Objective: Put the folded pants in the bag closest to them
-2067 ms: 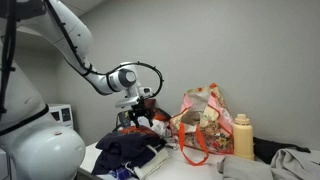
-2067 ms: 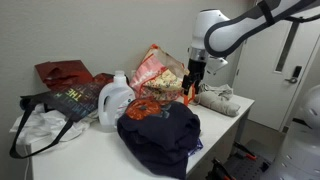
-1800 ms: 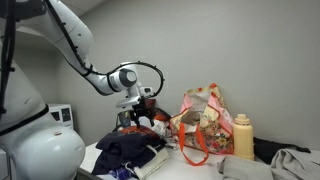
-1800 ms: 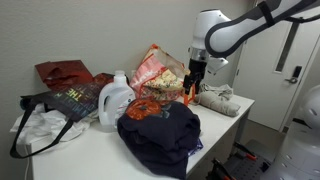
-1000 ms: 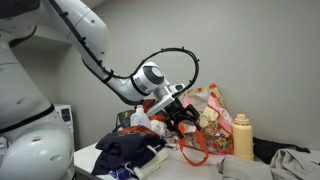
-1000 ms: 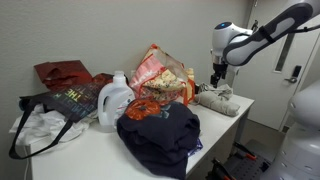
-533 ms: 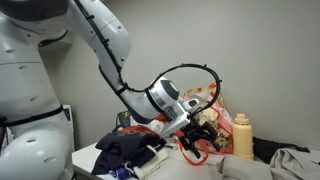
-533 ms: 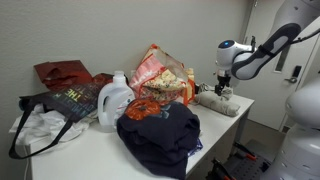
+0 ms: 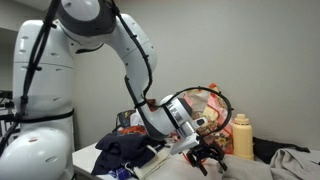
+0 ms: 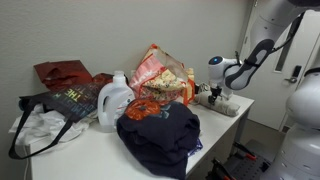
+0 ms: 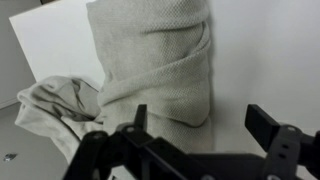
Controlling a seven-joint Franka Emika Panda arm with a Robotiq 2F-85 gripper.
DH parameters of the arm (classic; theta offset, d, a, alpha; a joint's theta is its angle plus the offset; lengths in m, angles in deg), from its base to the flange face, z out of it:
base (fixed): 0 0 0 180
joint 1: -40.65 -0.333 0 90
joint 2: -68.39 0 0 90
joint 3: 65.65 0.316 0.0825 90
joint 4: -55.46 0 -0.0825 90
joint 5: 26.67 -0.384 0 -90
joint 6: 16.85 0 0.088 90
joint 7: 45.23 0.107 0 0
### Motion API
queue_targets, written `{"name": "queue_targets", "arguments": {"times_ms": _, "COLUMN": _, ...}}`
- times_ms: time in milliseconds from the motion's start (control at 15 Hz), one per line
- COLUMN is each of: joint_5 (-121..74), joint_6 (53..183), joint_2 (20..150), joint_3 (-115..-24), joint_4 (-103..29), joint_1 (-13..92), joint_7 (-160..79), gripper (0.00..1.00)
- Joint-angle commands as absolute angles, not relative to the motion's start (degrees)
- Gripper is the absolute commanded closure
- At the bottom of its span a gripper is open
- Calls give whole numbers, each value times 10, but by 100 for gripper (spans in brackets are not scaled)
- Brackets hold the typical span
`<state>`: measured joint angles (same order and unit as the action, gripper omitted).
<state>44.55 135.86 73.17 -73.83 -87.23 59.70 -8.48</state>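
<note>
My gripper should next grab the folded pants (image 11: 155,60) by their near end, pinching the folded layers, so the rest hangs free to go into the floral bag.
The folded pants (image 11: 155,60) are a beige-grey knit bundle lying on the white table; they also show in both exterior views (image 10: 224,103) (image 9: 248,168). My gripper (image 11: 203,118) is open and empty, its two black fingers hovering just above the near end of the pants. It also shows in both exterior views (image 10: 213,93) (image 9: 208,158). The closest bag is the floral bag with red handles (image 10: 158,72) (image 9: 205,108), standing just beside the pants.
A white detergent bottle (image 10: 115,100) and a dark heap of clothes (image 10: 160,135) fill the table's middle. A red bag (image 10: 62,73), a black tote (image 10: 70,100) and white cloth (image 10: 40,128) stand further along. A yellow bottle (image 9: 241,135) stands by the floral bag. Crumpled grey cloth (image 11: 55,110) lies beside the pants.
The arm has swung from beside the floral bag over to the table's end and come down over the folded pants. The gripper has stayed open and empty.
</note>
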Motion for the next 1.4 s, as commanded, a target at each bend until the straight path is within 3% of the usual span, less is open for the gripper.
{"name": "queue_targets", "arguments": {"times_ms": 0, "joint_5": 486, "joint_6": 1364, "joint_2": 800, "joint_3": -745, "joint_4": -814, "joint_1": 599, "joint_7": -46, "gripper": 0}}
{"name": "queue_targets", "arguments": {"times_ms": 733, "joint_5": 493, "joint_6": 1370, "joint_2": 898, "joint_3": -802, "joint_4": -763, "joint_1": 579, "joint_7": -40, "gripper": 0}}
{"name": "queue_targets", "arguments": {"times_ms": 800, "joint_5": 495, "joint_6": 1369, "joint_2": 898, "joint_3": -804, "joint_4": -765, "joint_1": 576, "joint_7": -39, "gripper": 25}}
{"name": "queue_targets", "arguments": {"times_ms": 933, "joint_5": 497, "joint_6": 1370, "joint_2": 895, "joint_3": -807, "joint_4": -769, "joint_1": 572, "joint_7": -37, "gripper": 34}}
{"name": "queue_targets", "arguments": {"times_ms": 1333, "joint_5": 498, "joint_6": 1369, "joint_2": 880, "joint_3": -808, "joint_4": -782, "joint_1": 566, "joint_7": -31, "gripper": 79}}
